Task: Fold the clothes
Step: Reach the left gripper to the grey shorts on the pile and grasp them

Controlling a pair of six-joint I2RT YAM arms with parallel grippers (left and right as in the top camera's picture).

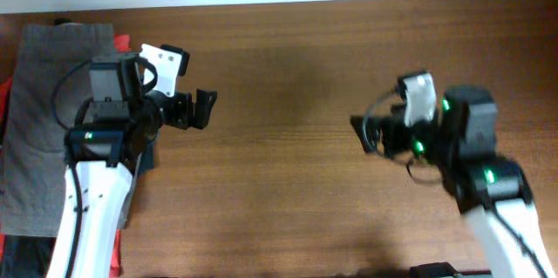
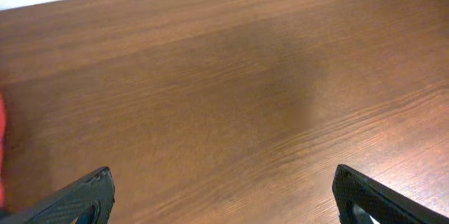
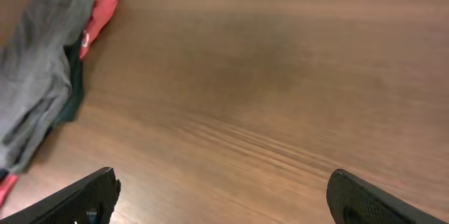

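Note:
The grey shorts (image 1: 37,112) need to come off the pile for folding. My left gripper should next grab them by the far-end edge facing the empty wood to pull them off.
The grey shorts (image 1: 37,112) lie folded on top of a pile at the table's far left, partly under my left arm. They also show at the top left of the right wrist view (image 3: 35,69). My left gripper (image 1: 205,109) is open and empty, hovering over bare wood to the right of the pile; its fingertips (image 2: 221,192) frame only table. My right gripper (image 1: 362,134) is open and empty over the table's right half, pointing left, and its fingertips (image 3: 221,196) frame only wood.
A red garment (image 1: 7,95) and a dark garment (image 1: 22,256) lie under the shorts at the left edge; the red one shows in the right wrist view (image 3: 102,10). The wooden table (image 1: 288,77) ends at a white wall along the far edge.

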